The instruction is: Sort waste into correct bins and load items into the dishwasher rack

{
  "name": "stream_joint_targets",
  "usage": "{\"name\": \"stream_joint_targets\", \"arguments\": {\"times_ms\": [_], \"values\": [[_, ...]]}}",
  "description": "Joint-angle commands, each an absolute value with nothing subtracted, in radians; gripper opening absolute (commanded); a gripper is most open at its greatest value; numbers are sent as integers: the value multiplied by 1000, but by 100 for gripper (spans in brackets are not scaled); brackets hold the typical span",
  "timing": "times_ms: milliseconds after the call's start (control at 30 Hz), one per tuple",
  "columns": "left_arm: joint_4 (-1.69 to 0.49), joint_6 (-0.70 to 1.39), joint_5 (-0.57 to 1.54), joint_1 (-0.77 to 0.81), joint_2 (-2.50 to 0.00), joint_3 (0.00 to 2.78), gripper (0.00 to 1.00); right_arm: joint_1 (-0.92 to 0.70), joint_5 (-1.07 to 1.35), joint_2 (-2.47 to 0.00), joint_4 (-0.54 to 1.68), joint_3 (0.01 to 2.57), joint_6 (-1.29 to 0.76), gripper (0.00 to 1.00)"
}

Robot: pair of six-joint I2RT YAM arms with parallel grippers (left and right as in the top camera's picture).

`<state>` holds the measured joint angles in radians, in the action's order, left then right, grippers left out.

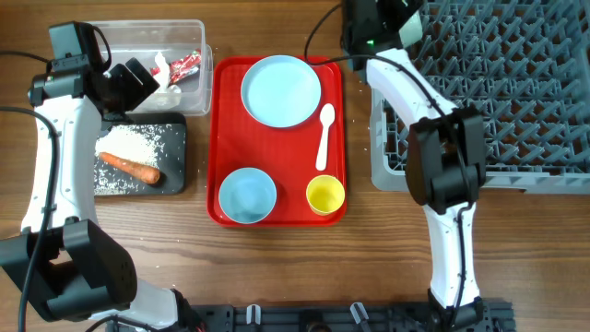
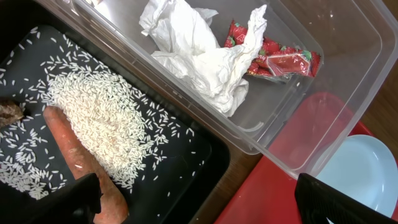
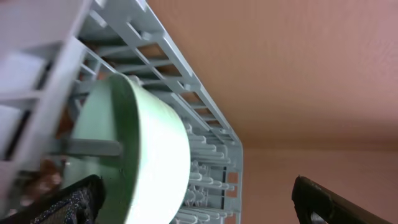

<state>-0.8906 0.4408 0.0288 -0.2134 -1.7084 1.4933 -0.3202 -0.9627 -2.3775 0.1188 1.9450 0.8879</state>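
My right gripper will grab the light blue bowl by its rim on the spoon side. The opposite edge then stays free to slot into the dishwasher rack (image 1: 498, 92).
The clear tub (image 1: 198, 37) holds the crumpled white wrapper (image 2: 199, 56) and the red snack wrapper (image 2: 280, 59). The black tray (image 1: 175, 129) holds white rice (image 2: 106, 118), the carrot (image 2: 74, 155) and a brown scrap (image 2: 9, 112). My left gripper (image 1: 138, 81) (image 2: 205, 205) is open and empty above the line between tub and tray. My right gripper (image 1: 406, 28) (image 3: 202, 199) is open at the far left corner of the grey dishwasher rack (image 1: 498, 92). The pale green bowl (image 3: 137, 155) stands on edge in the rack, close to the gripper's left finger.
A red serving tray (image 1: 217, 138) lies between the bins and the rack. On it are the light blue plate (image 1: 281, 89), white spoon (image 1: 325, 134), light blue bowl (image 1: 247, 195) and yellow cup (image 1: 324, 195). Bare wooden table runs along the front.
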Motion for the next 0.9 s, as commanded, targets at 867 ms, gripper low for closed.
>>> {"name": "stream_joint_targets", "arguments": {"times_ms": [867], "values": [[-888, 450, 37, -214, -1715, 1489, 100, -468, 593, -2090, 1014, 1935, 1, 99]]}}
